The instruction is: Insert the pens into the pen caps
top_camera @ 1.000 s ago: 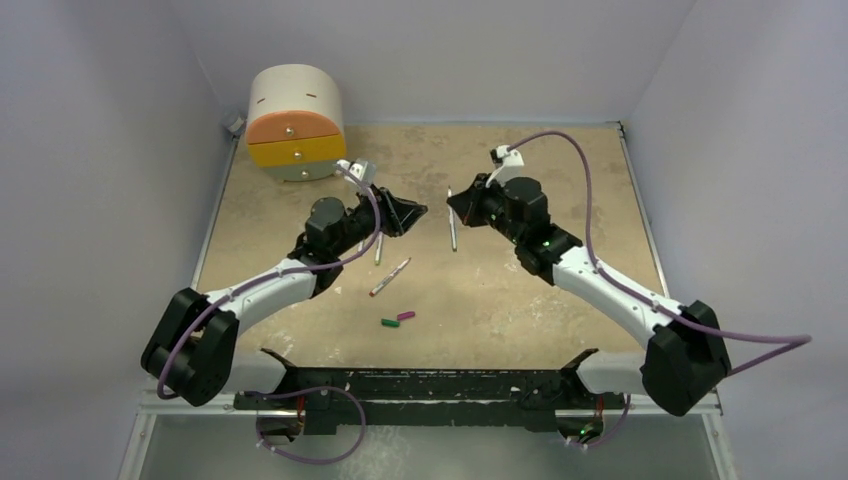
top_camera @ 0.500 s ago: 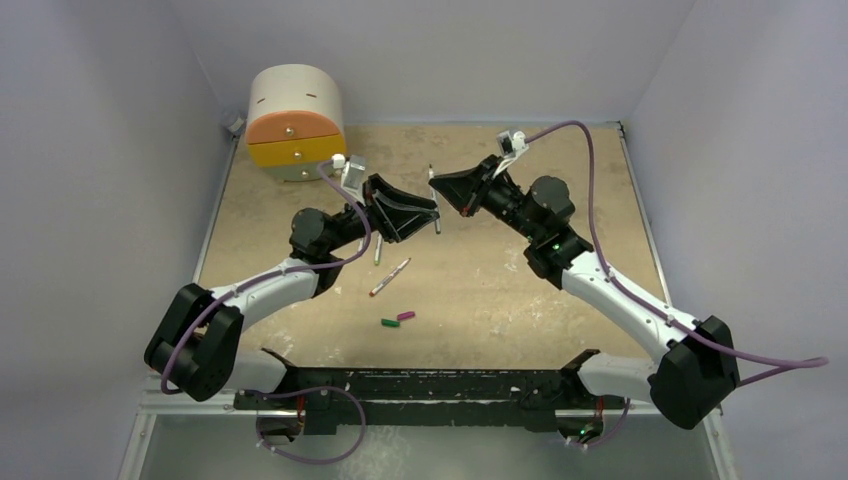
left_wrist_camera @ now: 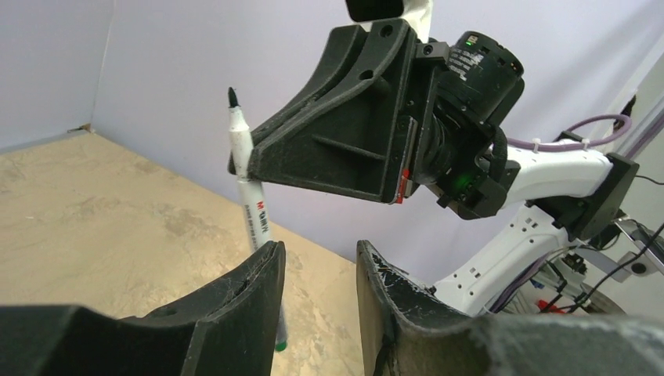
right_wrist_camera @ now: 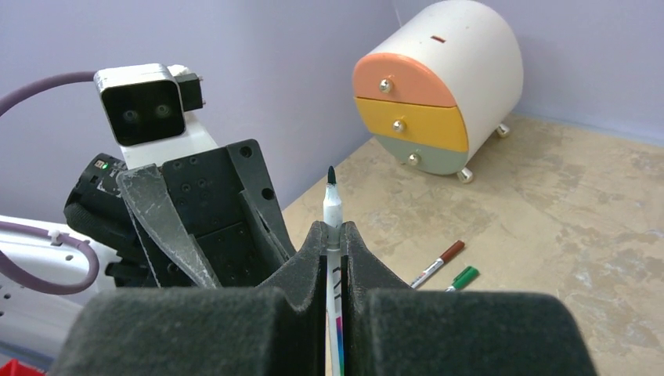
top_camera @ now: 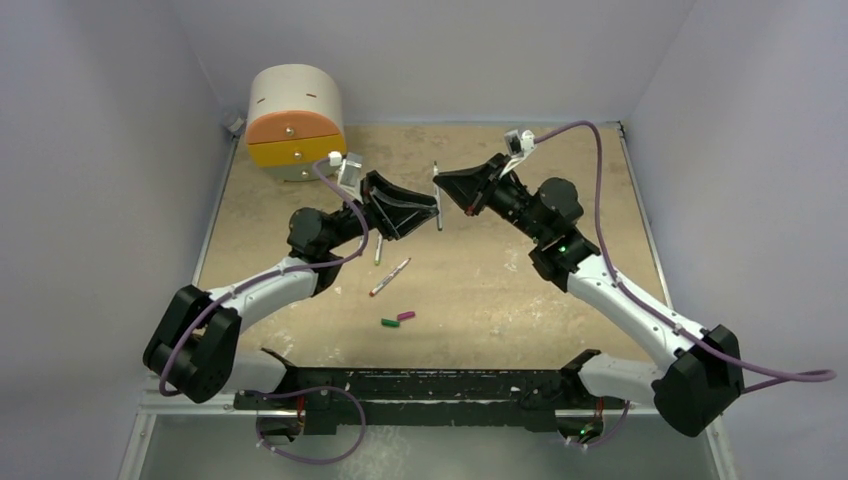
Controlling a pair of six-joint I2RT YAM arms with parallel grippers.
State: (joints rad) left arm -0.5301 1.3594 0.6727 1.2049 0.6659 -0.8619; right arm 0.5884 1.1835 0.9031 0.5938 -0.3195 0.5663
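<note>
I need to grab the white pen (top_camera: 438,200) by its lower part with my left gripper next. Then the pen's dark tip stays free to go into the green cap.
My right gripper (top_camera: 441,188) is shut on a white pen (top_camera: 438,200) and holds it upright above the table, its dark uncapped tip (right_wrist_camera: 331,174) pointing up. In the right wrist view the pen (right_wrist_camera: 334,210) sits between the closed fingers of the right gripper (right_wrist_camera: 334,232). My left gripper (top_camera: 434,212) is open and empty, with its tips right beside the pen's lower part. In the left wrist view the pen (left_wrist_camera: 251,211) stands just behind the left finger (left_wrist_camera: 250,294) of the left gripper (left_wrist_camera: 319,270). A loose green cap (top_camera: 390,323) and a magenta cap (top_camera: 406,316) lie on the table.
Two capped pens lie below the left arm, one with a green cap (top_camera: 378,251) and one with a dark red cap (top_camera: 390,277); both show in the right wrist view (right_wrist_camera: 438,263). A round drawer unit (top_camera: 294,122) stands at the back left. Walls enclose the table.
The right gripper has lifted the pen off the table centre and carried it back and left. The left gripper has risen and swung towards it, and the two now nearly meet.
</note>
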